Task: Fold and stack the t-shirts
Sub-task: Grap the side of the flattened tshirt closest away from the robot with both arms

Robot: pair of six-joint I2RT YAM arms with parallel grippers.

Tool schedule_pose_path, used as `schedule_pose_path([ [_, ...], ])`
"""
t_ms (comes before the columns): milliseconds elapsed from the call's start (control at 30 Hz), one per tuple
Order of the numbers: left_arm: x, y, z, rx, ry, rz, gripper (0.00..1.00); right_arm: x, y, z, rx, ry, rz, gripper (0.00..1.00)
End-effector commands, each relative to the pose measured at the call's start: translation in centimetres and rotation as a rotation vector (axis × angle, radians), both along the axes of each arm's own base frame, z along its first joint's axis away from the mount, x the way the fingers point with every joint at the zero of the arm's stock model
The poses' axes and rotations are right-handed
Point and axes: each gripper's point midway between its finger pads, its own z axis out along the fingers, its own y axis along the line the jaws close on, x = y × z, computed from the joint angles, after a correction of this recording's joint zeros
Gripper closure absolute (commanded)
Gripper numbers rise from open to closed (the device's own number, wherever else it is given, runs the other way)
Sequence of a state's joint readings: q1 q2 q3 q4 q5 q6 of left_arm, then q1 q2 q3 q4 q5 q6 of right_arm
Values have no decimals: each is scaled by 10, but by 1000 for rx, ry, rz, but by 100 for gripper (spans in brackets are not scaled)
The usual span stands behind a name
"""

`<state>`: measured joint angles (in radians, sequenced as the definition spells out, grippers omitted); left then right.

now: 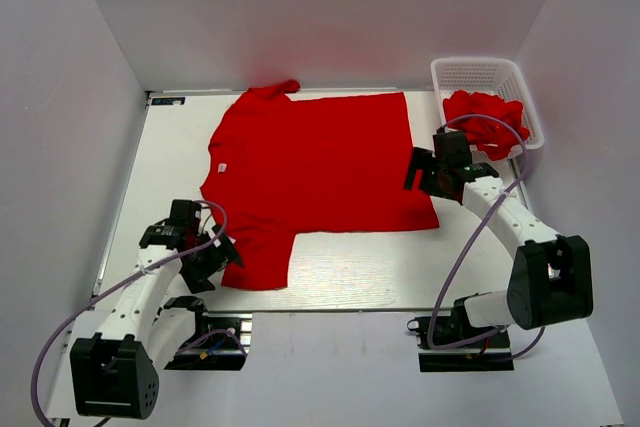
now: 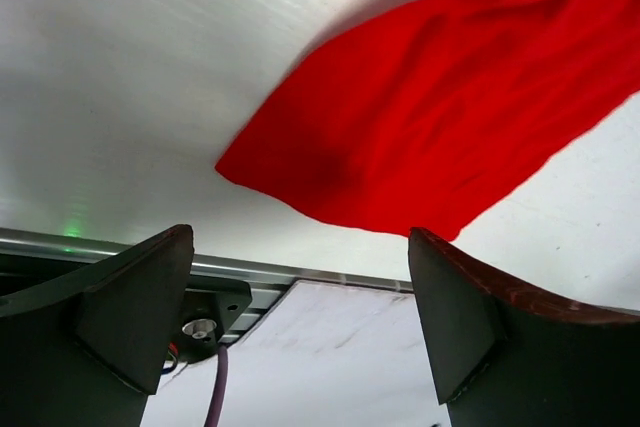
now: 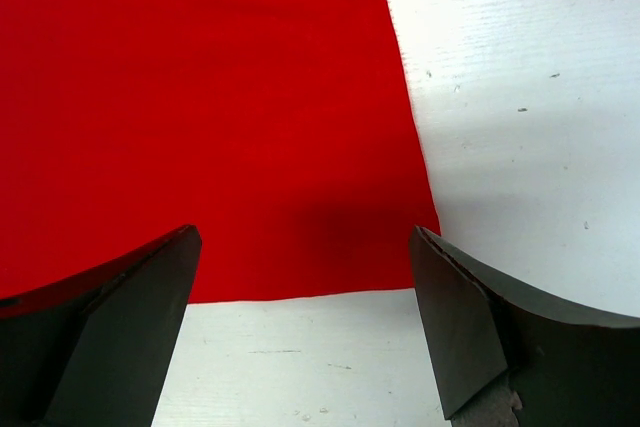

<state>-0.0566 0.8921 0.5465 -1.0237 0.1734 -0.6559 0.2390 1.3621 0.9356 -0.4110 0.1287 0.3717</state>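
Observation:
Next, the left gripper grabs the near sleeve's end corner on the neck side, to fold the near side of the t-shirt over.
A red t-shirt (image 1: 320, 162) lies spread flat on the white table, neck to the left with a small white label (image 1: 222, 167), hem to the right. My left gripper (image 1: 212, 252) is open and empty just left of the near sleeve (image 1: 258, 262). In the left wrist view the gripper (image 2: 300, 247) hangs above the table edge with the sleeve (image 2: 430, 137) ahead of it. My right gripper (image 1: 420, 173) is open and empty at the hem's near right corner. In the right wrist view the gripper (image 3: 305, 242) hangs over that corner (image 3: 250, 147). More crumpled red shirts (image 1: 485, 119) lie in the basket.
A white mesh basket (image 1: 478, 71) stands at the back right, on the table's corner. White walls enclose the table on three sides. A metal rail (image 2: 300, 272) runs along the table's near edge, with the arm bases below it.

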Motion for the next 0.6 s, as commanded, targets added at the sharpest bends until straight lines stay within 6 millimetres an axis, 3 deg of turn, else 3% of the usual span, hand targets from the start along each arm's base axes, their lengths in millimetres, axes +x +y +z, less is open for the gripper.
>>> schedule_pose_path([
  [0, 8, -4, 0, -21, -13, 36, 3, 9, 4, 2, 17, -22, -2, 10],
  [300, 18, 3, -6, 15, -24, 132, 12, 8, 5, -6, 15, -2, -2, 10],
  [567, 7, -1, -24, 36, 71, 112, 15, 10, 2, -7, 5, -4, -14, 10],
])
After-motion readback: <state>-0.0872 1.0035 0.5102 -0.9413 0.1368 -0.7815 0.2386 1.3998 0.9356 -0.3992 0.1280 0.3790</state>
